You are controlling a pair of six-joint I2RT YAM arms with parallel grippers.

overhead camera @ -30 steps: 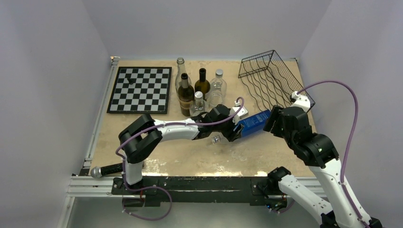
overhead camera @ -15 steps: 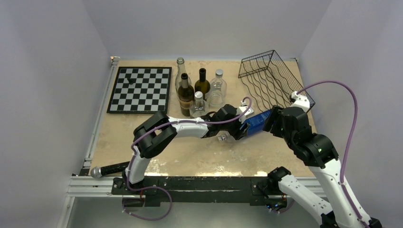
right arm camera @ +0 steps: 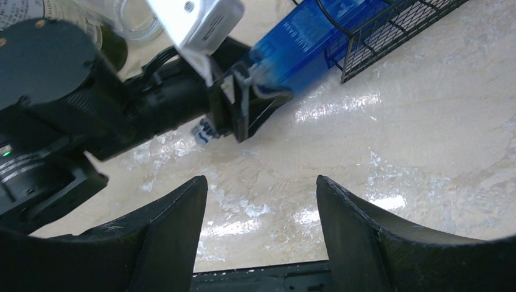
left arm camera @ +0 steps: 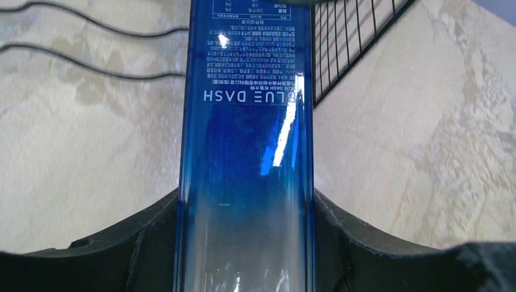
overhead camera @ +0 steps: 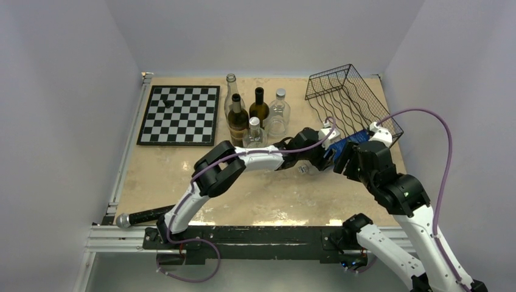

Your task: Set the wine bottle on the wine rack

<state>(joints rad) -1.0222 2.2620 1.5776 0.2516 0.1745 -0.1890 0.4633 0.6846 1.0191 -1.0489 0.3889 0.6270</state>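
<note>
Only the wine bottle's far part is inside the rack's front edge, and opening now would leave it short. My left gripper should move it about 6 cm to the right and about 2 cm outward, farther into the rack, before release.
The wine bottle (overhead camera: 348,143) is blue glass with a "BLUE DASH" label. It lies nearly level in my left gripper (overhead camera: 324,156), which is shut on its clear neck end. In the left wrist view the bottle (left arm camera: 246,140) runs straight out between the fingers (left arm camera: 152,243). Its far end reaches the front edge of the black wire wine rack (overhead camera: 348,97), whose mesh side (left arm camera: 347,42) shows beside it. In the right wrist view the bottle (right arm camera: 307,55) enters the rack (right arm camera: 401,27). My right gripper (right arm camera: 261,188) is open and empty, well above the table just near of the bottle.
Several upright bottles (overhead camera: 255,115) stand in a cluster at the back middle, behind my left arm. A chessboard (overhead camera: 179,114) with one dark piece lies at the back left. A black microphone-like object (overhead camera: 140,216) lies at the near left edge.
My left arm has stretched to the right and carried the blue bottle a short way from the rack's front edge into the rack. My right gripper stayed close by and open.
</note>
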